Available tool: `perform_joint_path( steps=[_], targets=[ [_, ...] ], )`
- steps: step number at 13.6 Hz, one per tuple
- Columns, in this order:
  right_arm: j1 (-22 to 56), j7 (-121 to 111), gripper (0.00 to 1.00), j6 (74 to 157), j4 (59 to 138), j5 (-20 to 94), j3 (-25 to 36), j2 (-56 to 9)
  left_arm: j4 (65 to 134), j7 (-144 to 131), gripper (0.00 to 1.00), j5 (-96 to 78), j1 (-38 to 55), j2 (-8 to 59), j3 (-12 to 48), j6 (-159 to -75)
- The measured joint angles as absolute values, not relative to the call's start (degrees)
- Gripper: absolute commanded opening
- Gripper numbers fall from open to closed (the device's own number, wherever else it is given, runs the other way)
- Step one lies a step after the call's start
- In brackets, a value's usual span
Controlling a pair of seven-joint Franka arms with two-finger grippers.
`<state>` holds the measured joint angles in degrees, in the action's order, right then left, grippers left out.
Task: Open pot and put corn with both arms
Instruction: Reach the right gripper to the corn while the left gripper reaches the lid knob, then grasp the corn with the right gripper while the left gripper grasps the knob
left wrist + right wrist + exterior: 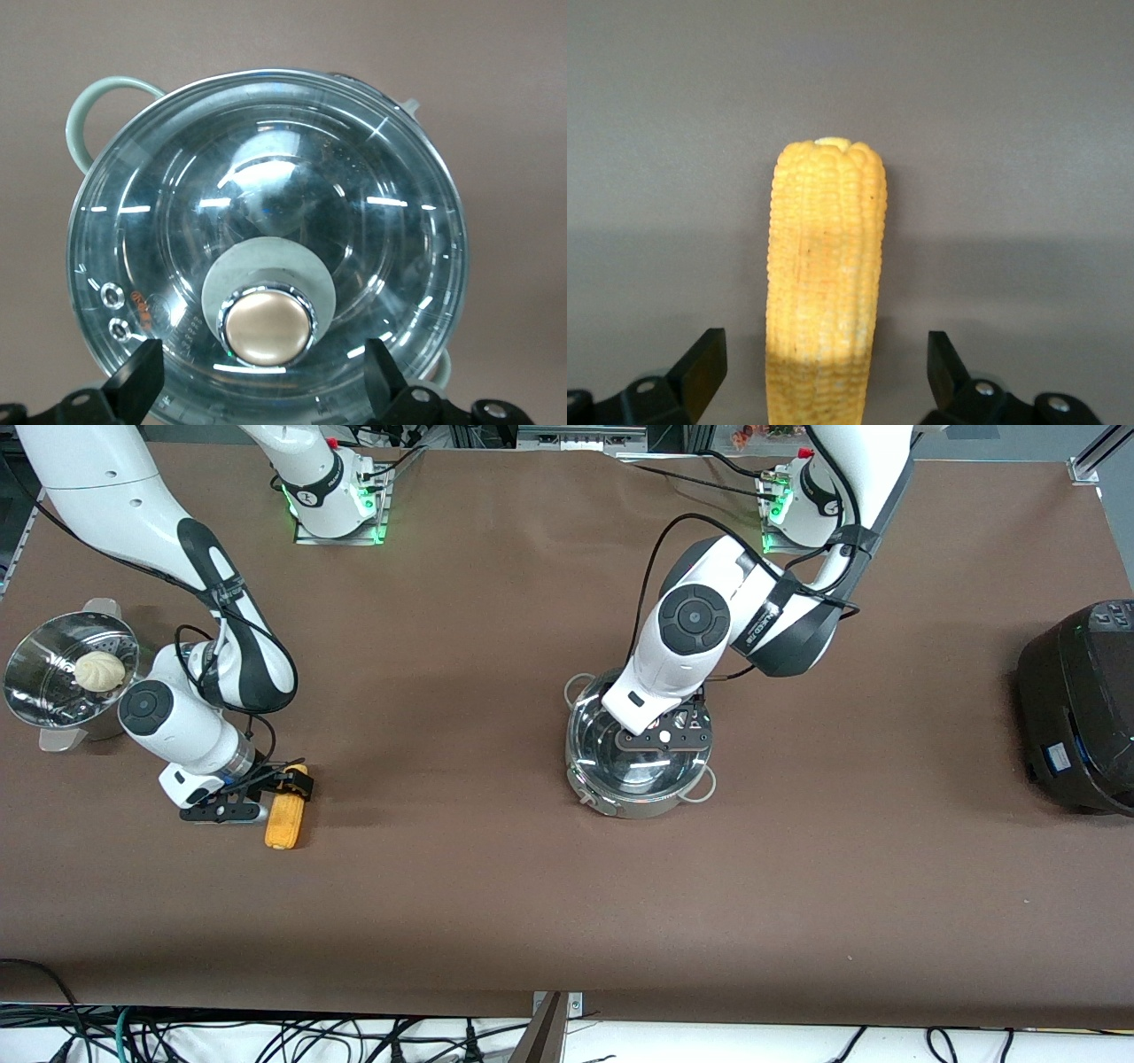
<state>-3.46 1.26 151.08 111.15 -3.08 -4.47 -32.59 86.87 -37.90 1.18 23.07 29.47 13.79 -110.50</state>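
Note:
The corn needs to go in the steel pot, so my right gripper will next pick it up by the end opposite the corn's pale core tip.
The steel pot stands mid-table with its clear glass lid on. The left gripper hangs low over the lid. In the left wrist view it is open, its fingertips standing either side of the tan knob without touching it. The corn lies on the table toward the right arm's end. My right gripper is down over the cob's end that lies farther from the front camera. It is open, with gaps between the fingers and the corn.
A steel steamer pot with a white bun sits at the right arm's end of the table. A big black cooker stands at the left arm's end. Two grey loop handles jut from the pot's sides.

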Motion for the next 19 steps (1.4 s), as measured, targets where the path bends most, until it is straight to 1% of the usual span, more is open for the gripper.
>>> perform_joint_path(
  steps=[3, 5, 6, 7, 8, 9, 10, 11, 12, 13, 14, 15, 17, 18, 19],
  targets=[
    [-3.46, 1.27, 1.00, 152.75, 111.15, -3.08, -4.47, -33.39, 86.86, -37.90, 0.97, 1.53, 23.07, 30.75, 13.79, -111.97],
    [-3.46, 1.27, 0.99, 153.84, 111.15, -3.08, -4.47, -34.10, 86.81, -37.89, 0.92, 1.53, 23.08, 31.21, 13.79, -112.28],
    [-3.46, 1.27, 0.76, 154.25, 111.15, -3.08, -4.47, -34.34, 86.78, -37.86, 0.89, 1.54, 23.08, 31.27, 13.79, -112.30],
    [-3.46, 1.26, 0.46, 154.48, 111.15, -3.08, -4.47, -34.46, 86.77, -37.85, 0.86, 1.54, 23.08, 31.27, 13.79, -112.30],
    [-3.46, 1.25, 0.18, 154.61, 111.14, -3.08, -4.47, -34.48, 86.75, -37.83, 0.80, 1.55, 23.09, 31.27, 13.79, -112.30],
    [-3.46, 1.24, 0.04, 154.65, 111.11, -3.08, -4.47, -34.48, 86.73, -37.83, 0.73, 1.55, 23.10, 31.27, 13.79, -112.30],
    [-3.46, 1.23, 0.00, 154.66, 111.07, -3.08, -4.47, -34.48, 86.72, -37.83, 0.67, 1.55, 23.10, 31.27, 13.79, -112.31],
    [-3.46, 1.22, 0.00, 154.68, 111.01, -3.08, -4.48, -34.48, 86.72, -37.83, 0.59, 1.55, 23.10, 31.27, 13.79, -112.31],
    [-3.46, 1.22, 0.00, 154.69, 110.96, -3.09, -4.49, -34.47, 86.72, -37.83, 0.56, 1.55, 23.10, 31.27, 13.79, -112.31],
    [-3.46, 1.22, 0.00, 154.69, 110.90, -3.09, -4.49, -34.44, 86.72, -37.83, 0.56, 1.55, 23.10, 31.27, 13.79, -112.31],
    [-3.46, 1.21, 0.00, 154.69, 110.83, -3.09, -4.49, -34.44, 86.72, -37.82, 0.52, 1.57, 23.10, 31.27, 13.79, -112.31],
    [-3.46, 1.21, 0.00, 154.69, 110.78, -3.09, -4.49, -34.44, 86.72, -37.82, 0.44, 1.63, 23.10, 31.27, 13.78, -112.31],
    [-3.46, 1.15, 0.00, 154.67, 110.49, -3.09, -4.55, -34.38, 86.69, -37.82, 0.20, 1.80, 23.09, 31.25, 13.78, -112.22],
    [-3.45, 1.14, 0.00, 154.36, 110.28, -3.09, -4.72, -34.16, 86.69, -37.82, 0.05, 1.83, 23.10, 31.26, 13.79, -112.22],
    [-3.45, 1.14, 0.00, 153.05, 109.77, -3.09, -4.94, -33.73, 86.68, -37.82, 0.00, 1.83, 23.10, 31.26, 13.78, -112.21]
  ],
)
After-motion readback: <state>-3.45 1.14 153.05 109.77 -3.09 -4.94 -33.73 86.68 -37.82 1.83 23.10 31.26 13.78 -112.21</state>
